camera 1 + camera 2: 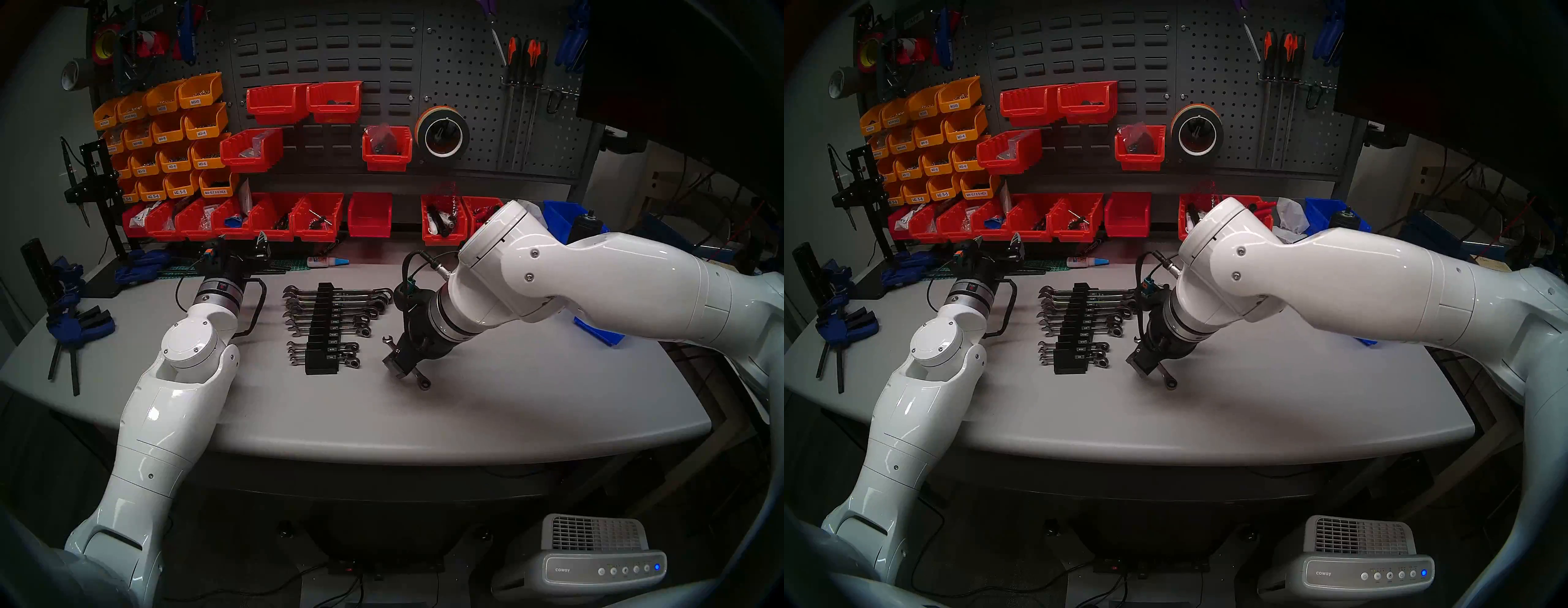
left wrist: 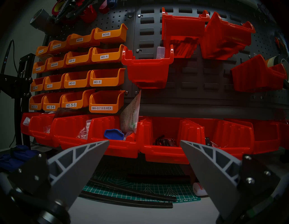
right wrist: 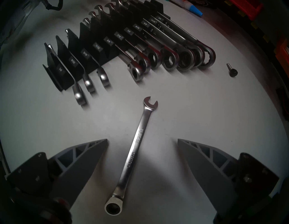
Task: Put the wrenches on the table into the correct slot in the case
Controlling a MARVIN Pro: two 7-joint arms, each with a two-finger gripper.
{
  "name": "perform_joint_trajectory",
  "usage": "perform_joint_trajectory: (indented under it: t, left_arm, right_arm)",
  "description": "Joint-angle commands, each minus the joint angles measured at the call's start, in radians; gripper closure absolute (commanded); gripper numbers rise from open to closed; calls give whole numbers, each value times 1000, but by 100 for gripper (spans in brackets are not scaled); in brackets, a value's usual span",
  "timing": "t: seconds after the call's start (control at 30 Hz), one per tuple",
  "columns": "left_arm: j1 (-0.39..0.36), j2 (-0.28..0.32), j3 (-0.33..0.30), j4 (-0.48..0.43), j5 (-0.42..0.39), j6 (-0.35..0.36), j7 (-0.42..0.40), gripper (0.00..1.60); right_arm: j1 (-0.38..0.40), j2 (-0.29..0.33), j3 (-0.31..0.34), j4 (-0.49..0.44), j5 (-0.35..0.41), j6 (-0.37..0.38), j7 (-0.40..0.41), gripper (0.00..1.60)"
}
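Observation:
My right gripper grabs the slim chrome wrench by its straight shank [image 3: 132, 156] next, where two sides run parallel, since the ratchet ring [image 3: 113, 205] is round.
A slim chrome wrench [image 3: 136, 148], stamped 11/32, lies flat on the grey table [image 1: 509, 403], right of the black rack [image 1: 323, 329]. Its open jaw points toward the rack and its ratchet ring toward the front. My right gripper [image 3: 142, 140] is open just above it, one finger on each side of the shank, not touching it. From the head the gripper [image 1: 401, 369] hides most of the wrench [image 1: 423, 384]. The rack's 11/32 slot [image 3: 98, 47] is empty. My left gripper [image 2: 144, 140] is open and empty, up at the back left [image 1: 237, 244].
Longer and shorter chrome wrenches fill the rack's other slots [image 3: 172, 51]. A small black screw [image 3: 233, 72] lies right of the rack. A glue bottle [image 1: 326, 262] and red bins [image 1: 369, 214] stand behind. Blue clamps [image 1: 78, 322] lie far left, and a blue bin [image 1: 598, 331] far right.

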Motion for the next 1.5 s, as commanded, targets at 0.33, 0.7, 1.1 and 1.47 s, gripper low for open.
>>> perform_joint_trajectory:
  t: [0.33,0.7,1.1,1.47]
  left_arm:
    - [-27,1,-8,-29,0,-11,0,0]
    - [-27,1,-8,-29,0,-12,0,0]
    - [-27,1,-8,-29,0,-12,0,0]
    - [-27,1,-8,-29,0,-11,0,0]
  right_arm:
    - [142,-4,-83,8,31,-2,-34,18]
    - [176,6,-127,42,12,-2,-12,16]
    - [242,10,-175,41,25,-2,83,14]
    - [336,27,-243,2,30,-2,136,13]
